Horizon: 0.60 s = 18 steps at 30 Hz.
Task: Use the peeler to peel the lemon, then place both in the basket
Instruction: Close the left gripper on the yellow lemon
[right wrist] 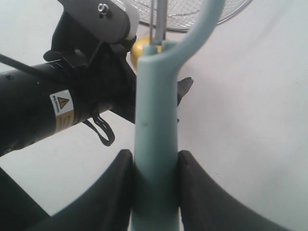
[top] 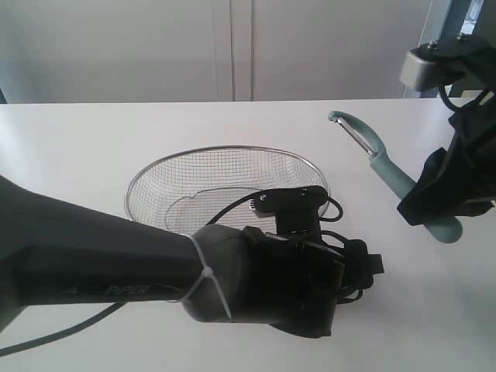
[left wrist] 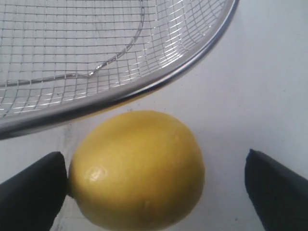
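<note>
My left gripper grabs the yellow lemon by its two ends next, to leave the rest of its skin free for the teal peeler (top: 384, 167).
The yellow lemon (left wrist: 137, 168) lies on the white table just outside the rim of the wire basket (left wrist: 144, 91). My left gripper (left wrist: 154, 162) is open around it: one black finger (left wrist: 29, 192) touches the lemon, the other (left wrist: 279, 192) stands well apart. In the exterior view the left arm (top: 155, 271) hides the lemon, and its gripper (top: 353, 267) sits in front of the basket (top: 225, 182). My right gripper (right wrist: 155, 192) is shut on the handle of the teal peeler (right wrist: 156, 139). It holds the peeler (top: 384, 167) above the table at the right, head towards the back.
The left arm's black body and cables (right wrist: 48, 106) lie across the front of the basket (right wrist: 192, 12). A bit of the lemon (right wrist: 136, 52) shows behind the arm. The white table (top: 77, 147) ends at a pale wall behind.
</note>
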Tool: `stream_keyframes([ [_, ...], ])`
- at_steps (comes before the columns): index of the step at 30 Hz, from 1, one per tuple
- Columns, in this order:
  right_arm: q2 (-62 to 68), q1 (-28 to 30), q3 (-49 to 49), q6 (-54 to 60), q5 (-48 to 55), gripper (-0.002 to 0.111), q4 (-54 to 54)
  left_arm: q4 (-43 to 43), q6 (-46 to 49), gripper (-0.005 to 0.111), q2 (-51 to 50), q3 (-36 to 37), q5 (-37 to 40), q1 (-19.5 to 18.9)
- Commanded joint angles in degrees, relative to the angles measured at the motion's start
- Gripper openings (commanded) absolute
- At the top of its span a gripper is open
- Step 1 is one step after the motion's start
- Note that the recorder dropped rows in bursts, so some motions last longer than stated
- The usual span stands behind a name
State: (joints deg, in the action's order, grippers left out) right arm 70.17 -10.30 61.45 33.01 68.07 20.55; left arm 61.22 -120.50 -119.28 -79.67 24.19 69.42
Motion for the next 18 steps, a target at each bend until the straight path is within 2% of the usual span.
stream_keyframes([
  [1,-0.4,0.7,-0.3,-0.3,-0.7,0.0,0.4,0.8,-0.4,0.105,-0.1,-0.4,1.4,-0.1],
  [7,-0.4,0.7,-0.3,-0.3,-0.5,0.0,0.4,1.0,-0.4,0.105,-0.1,-0.4,3.4,-0.1],
  [18,-0.4,0.7,-0.3,-0.3,-0.5,0.0,0.4,2.3,-0.4,0.105,-0.3,-0.4,2.4,-0.1],
])
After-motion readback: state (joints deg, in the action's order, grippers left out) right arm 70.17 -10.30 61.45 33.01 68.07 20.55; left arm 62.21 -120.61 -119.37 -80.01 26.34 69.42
